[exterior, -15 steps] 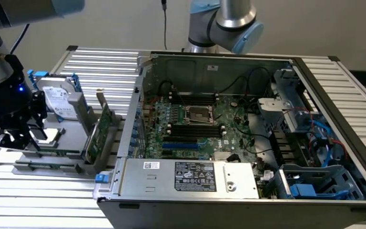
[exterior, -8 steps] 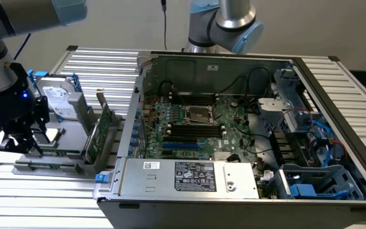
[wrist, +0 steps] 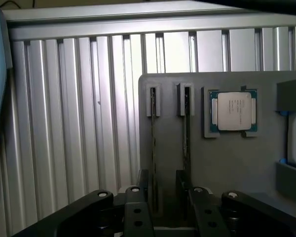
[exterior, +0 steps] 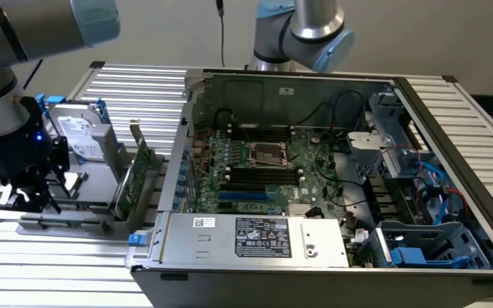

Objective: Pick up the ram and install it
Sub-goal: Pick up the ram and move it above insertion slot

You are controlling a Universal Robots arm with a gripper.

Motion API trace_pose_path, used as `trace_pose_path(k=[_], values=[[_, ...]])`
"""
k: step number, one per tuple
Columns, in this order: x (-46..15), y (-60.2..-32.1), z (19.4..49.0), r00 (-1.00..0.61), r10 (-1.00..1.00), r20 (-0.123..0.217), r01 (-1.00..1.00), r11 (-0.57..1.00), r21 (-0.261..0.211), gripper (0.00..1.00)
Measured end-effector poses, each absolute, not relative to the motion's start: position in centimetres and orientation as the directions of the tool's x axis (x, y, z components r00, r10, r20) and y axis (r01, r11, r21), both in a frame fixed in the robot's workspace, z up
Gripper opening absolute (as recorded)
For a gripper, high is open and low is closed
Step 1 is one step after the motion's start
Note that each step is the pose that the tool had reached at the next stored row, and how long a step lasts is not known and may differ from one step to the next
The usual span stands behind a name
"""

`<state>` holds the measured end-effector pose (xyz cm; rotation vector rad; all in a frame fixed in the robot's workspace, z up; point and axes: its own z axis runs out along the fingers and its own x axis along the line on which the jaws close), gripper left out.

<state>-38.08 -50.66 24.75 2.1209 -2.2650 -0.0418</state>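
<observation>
I will next pinch the ram stick by its open middle part [exterior: 64, 222], because the holder's end posts hold the ram stick at its tips.
Two ram sticks stand edge-on in slots of a grey holder plate [wrist: 227, 163]: one ram stick [wrist: 153, 148] and a second ram stick [wrist: 187, 143] beside it. My gripper [wrist: 163, 210] hovers open over their near ends, with nothing held. The first stick runs into the gap between the black fingers [wrist: 137, 212], and the second disappears behind the other finger. In the exterior view the gripper [exterior: 25, 192] hangs over the holder [exterior: 67, 221] at that view's left, beside the open computer case. The motherboard [exterior: 264, 167] lies inside with black memory slots [exterior: 264, 175].
A silver processor [wrist: 233, 111] sits in a pocket of the holder next to the sticks. A green expansion card [exterior: 135, 179] and a hard drive [exterior: 79, 138] stand upright on the holder. A power supply [exterior: 255, 237], cables and drive cages crowd the case. My arm's base and shoulder rise behind it.
</observation>
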Motion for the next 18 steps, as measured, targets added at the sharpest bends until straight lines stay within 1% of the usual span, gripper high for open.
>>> trace_pose_path(k=[18], values=[[-38.9, -51.7, 21.5, -0.066, -0.998, 0.009, -0.997, 0.066, 0.046, 0.36]])
